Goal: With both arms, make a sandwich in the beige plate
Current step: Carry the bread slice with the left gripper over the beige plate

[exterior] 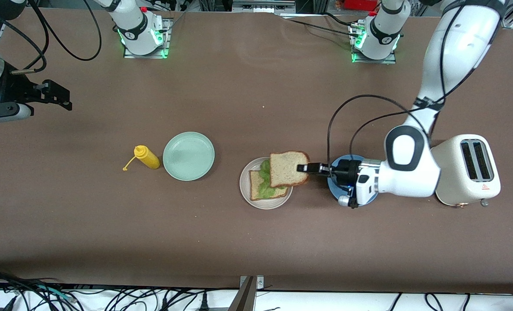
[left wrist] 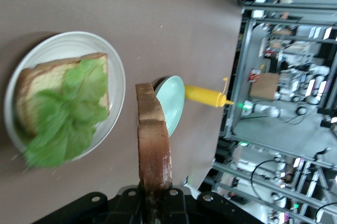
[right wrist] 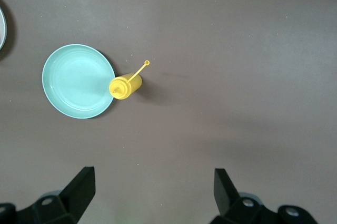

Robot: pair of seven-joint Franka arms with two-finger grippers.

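Observation:
My left gripper should lower the held slice about 10 cm and move it about 4 cm across, over the lettuce-topped bread (exterior: pixel 262 189), before opening: the slice is held roughly flat above and beside the bread.
The beige plate (exterior: pixel 265 204) holds a brown bread slice (exterior: pixel 255 191) topped with a ruffled lettuce leaf (exterior: pixel 265 178). My left gripper (exterior: pixel 303 168) is shut on the crust edge of a second bread slice (exterior: pixel 286 168), which hangs over the plate's side toward the left arm's end. In the left wrist view this held slice (left wrist: pixel 154 139) runs out edge-on from the left gripper (left wrist: pixel 154 195), beside the plate (left wrist: pixel 68 39) and its lettuce (left wrist: pixel 68 113). My right gripper (exterior: pixel 60 96) waits open and empty, raised at the right arm's end; the right gripper (right wrist: pixel 155 182) looks down on the table with a mint-green plate and a yellow squeeze bottle.
A mint-green plate (exterior: pixel 188 156) and a yellow squeeze bottle (exterior: pixel 147 157) stand toward the right arm's end. A blue plate (exterior: pixel 333 186) lies under my left wrist. Beside it stands a white toaster (exterior: pixel 466 168).

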